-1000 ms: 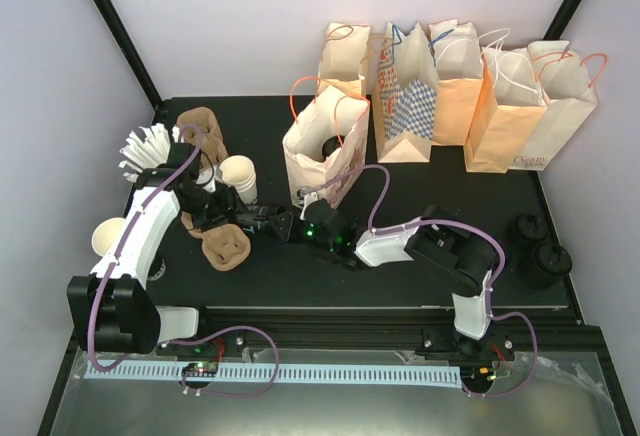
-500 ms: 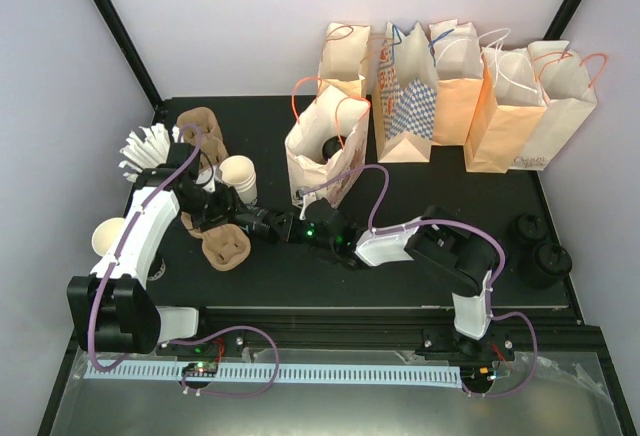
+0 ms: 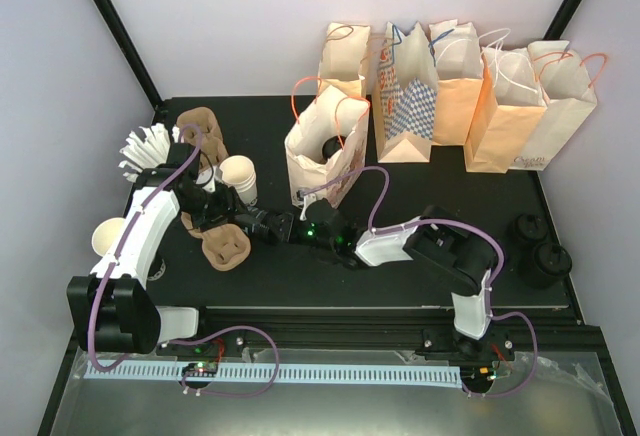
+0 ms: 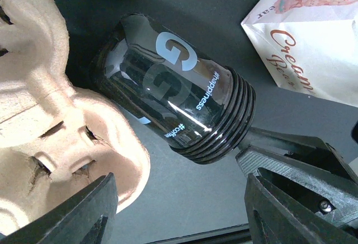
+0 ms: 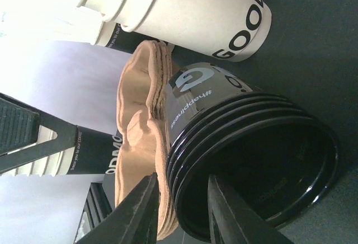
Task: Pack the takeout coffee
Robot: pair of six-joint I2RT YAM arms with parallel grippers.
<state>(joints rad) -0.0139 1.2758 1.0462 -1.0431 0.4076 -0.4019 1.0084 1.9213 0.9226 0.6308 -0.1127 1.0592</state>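
The outermost black cup is in the stack. My right gripper should next pick it up by its open rim [image 5: 179, 195], so its body stays free to slide out.
A stack of glossy black cups [image 4: 173, 104] printed "#happiness #coffee" lies on its side beside a brown pulp carrier [image 4: 61, 143]. My right gripper [image 5: 183, 179] is open and straddles the stack's rim [image 5: 251, 160], with one finger inside the mouth and one outside, next to the carrier [image 5: 140, 126]. My left gripper [image 4: 179, 210] hangs open well above the table with nothing between its fingers. White cups lettered "GOOD" [image 5: 207, 14] stand behind. A round black top shows inside the open paper bag [image 3: 325, 151]; whether it is the takeout coffee I cannot tell.
Several paper bags [image 3: 450, 86] line the back of the table. Two black stacks [image 3: 540, 251] stand at the right edge. At the left are spare carriers [image 3: 200, 126], a fan of white pieces [image 3: 145, 151], cream cups [image 3: 238, 174] and a single cup [image 3: 108, 236].
My right gripper has hardly moved and is still close to the left gripper and the carrier. The left arm has stayed put.
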